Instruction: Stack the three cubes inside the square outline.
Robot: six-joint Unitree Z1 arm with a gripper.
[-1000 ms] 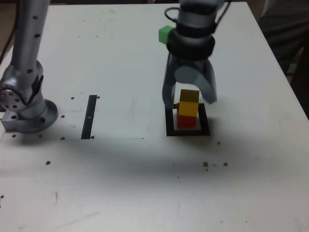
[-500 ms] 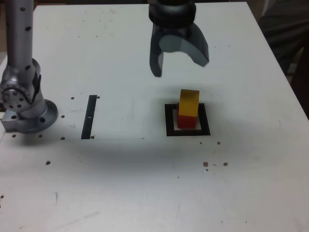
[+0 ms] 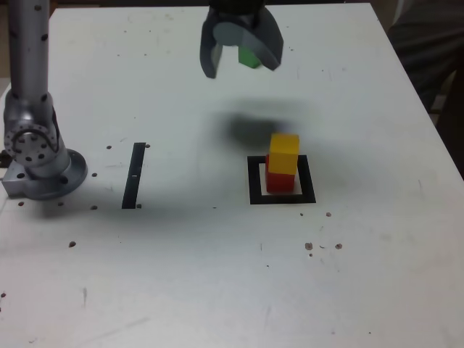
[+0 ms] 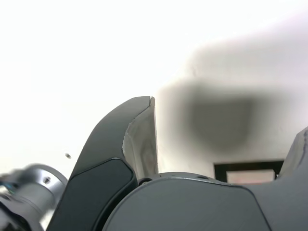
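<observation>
Next, my gripper grabs the green cube (image 3: 249, 57) by two opposite sides, to top the stack inside the square outline (image 3: 282, 181).
A yellow cube (image 3: 283, 154) sits on a red cube (image 3: 278, 177) inside the black square outline (image 3: 282, 181), right of centre in the exterior view. The green cube (image 3: 249, 57) lies on the table farther back, partly hidden behind my gripper (image 3: 241, 61). The gripper hangs open and empty high above the table, back and to the exterior view's left of the stack. In the wrist view both dark fingers (image 4: 137, 139) show against the white table, the right one at the picture's edge, with part of the square outline (image 4: 248, 167) between them.
The arm's grey base (image 3: 40, 156) stands at the exterior view's left. A thin black strip (image 3: 134, 175) lies between the base and the square. Small dark specks dot the white table (image 3: 217, 275). A dark object sits past the table's right edge.
The gripper has risen from around the stack and moved back and to the exterior view's left, now in front of the green cube.
</observation>
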